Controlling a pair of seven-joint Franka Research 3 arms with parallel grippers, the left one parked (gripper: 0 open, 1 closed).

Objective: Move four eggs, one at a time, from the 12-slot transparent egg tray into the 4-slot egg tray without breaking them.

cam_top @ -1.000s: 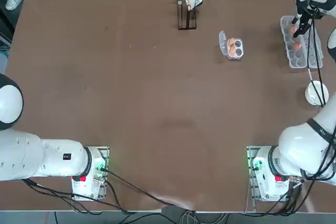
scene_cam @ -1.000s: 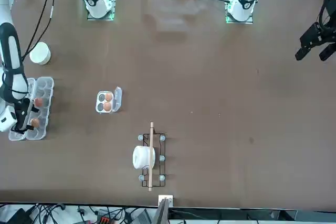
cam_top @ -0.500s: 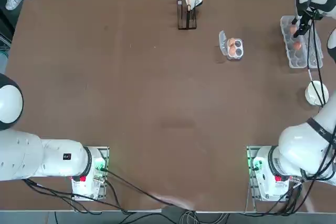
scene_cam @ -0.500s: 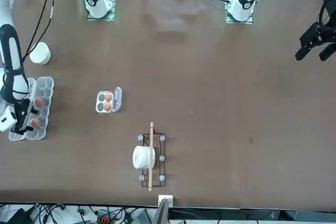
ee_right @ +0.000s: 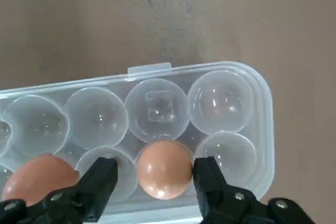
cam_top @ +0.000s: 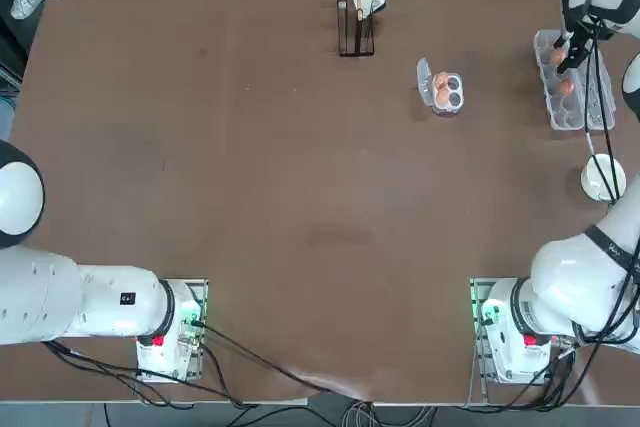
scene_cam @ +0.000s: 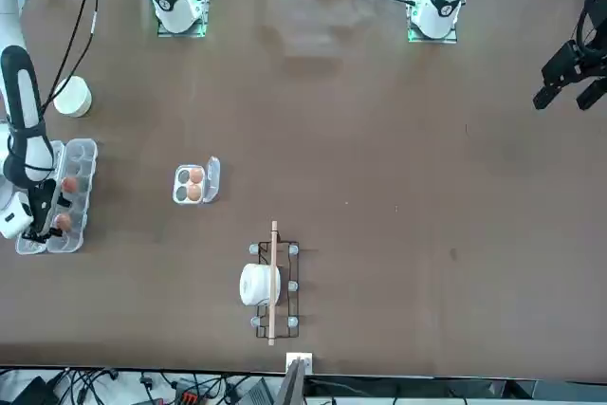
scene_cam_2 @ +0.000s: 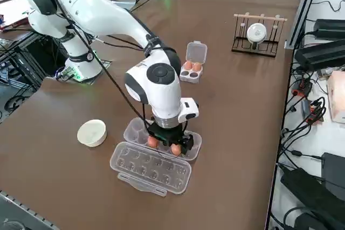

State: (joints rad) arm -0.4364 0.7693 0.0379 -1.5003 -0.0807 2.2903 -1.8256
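The egg's bottom sits sunk between the sides of the neighbouring cups. My right gripper will next grip the egg's bare sides above the tray's cup (scene_cam: pixel 63 222) (ee_right: pixel 165 169) to move the egg.
The 12-slot transparent egg tray (ee_right: pixel 262 108) lies at the table's right edge (cam_top: pixel 562 107), its lid folded out flat beside it (scene_cam_2: pixel 151 168). Two brown eggs sit in its cups. My right gripper (ee_right: pixel 155 169) reaches down into the tray's far end (cam_top: pixel 566 55), still open. Its fingers (ee_right: pixel 102 179) flank one egg (ee_right: pixel 164 169), close on one side and a small gap on the other. The second egg (ee_right: pixel 39 177) rests two cups along the same row (cam_top: pixel 566 88). The 4-slot egg tray (cam_top: pixel 457 92) stands mid-table with two eggs (cam_top: pixel 441 88) in it and two cups bare.
A round white bowl (cam_top: pixel 603 177) sits near the long tray on the robot's side. A black wire rack with a wooden rod and a white object on it stands at the far edge, left of the small tray.
My right gripper has stayed over the same egg at the long tray's far end, shifting only slightly. No egg has moved.
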